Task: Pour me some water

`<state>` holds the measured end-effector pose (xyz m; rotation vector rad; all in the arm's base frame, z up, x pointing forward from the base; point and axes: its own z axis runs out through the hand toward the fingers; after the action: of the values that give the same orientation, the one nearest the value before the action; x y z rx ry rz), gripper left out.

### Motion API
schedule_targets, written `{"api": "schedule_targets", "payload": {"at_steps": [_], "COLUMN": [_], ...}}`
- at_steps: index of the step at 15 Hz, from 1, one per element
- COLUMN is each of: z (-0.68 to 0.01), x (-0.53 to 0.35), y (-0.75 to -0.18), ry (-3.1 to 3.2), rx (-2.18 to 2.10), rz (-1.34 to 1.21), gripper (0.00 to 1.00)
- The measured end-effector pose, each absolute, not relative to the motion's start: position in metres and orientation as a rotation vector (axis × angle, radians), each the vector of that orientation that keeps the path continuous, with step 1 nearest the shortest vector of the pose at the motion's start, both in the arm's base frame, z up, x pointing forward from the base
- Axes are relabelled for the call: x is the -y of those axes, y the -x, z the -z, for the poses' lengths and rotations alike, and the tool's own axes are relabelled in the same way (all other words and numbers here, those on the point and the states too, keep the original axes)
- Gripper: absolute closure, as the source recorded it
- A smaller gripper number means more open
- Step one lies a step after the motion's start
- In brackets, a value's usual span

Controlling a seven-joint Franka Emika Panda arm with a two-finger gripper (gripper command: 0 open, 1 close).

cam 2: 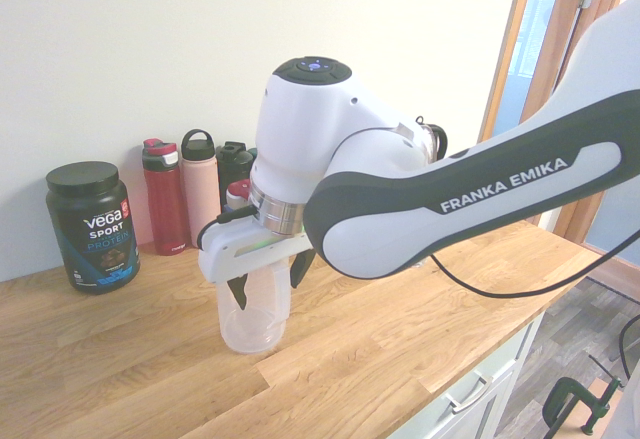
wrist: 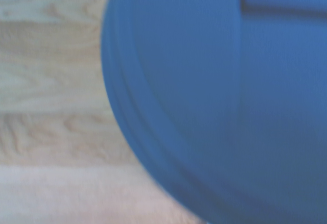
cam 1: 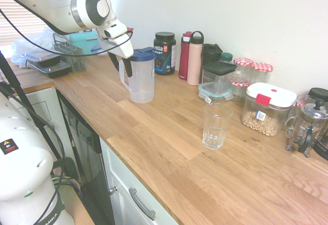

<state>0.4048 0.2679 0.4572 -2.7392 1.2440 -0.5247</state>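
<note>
The pitcher's body and blue lid are too wide for my fingers, so my gripper should next grab the pitcher by its narrow handle to pour water.
A clear plastic pitcher (cam 1: 141, 81) with a blue lid (cam 1: 140, 55) stands on the wooden counter (cam 1: 169, 148). My gripper (cam 1: 122, 63) is open and sits low at the pitcher's handle side, with one dark finger (cam 1: 128, 67) over the handle. From the other side the gripper (cam 2: 268, 289) straddles the handle of the pitcher (cam 2: 255, 324), one finger (cam 2: 239, 291) on each side, not closed on it. The blue lid (wrist: 214, 96) fills most of the blurred wrist view. A clear drinking glass (cam 1: 216, 126) stands upright to the pitcher's right, well apart from it.
Behind the pitcher along the wall stand a black protein tub (cam 1: 164, 53), a red bottle (cam 1: 184, 56) and a pink bottle (cam 1: 195, 58). Further right are storage boxes, a jar of nuts (cam 1: 267, 108) and a French press (cam 1: 307, 127). A dish rack (cam 1: 69, 56) is at the left.
</note>
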Motion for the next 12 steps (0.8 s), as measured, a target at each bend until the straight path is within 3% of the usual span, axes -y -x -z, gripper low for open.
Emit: {"api": "schedule_targets", "payload": {"at_steps": [12], "z": [-0.445], "x": [-0.257], "y": [-0.401], "ry": [2.739], "rx": [-1.281], "rz": [0.486], "gripper": [1.00]}}
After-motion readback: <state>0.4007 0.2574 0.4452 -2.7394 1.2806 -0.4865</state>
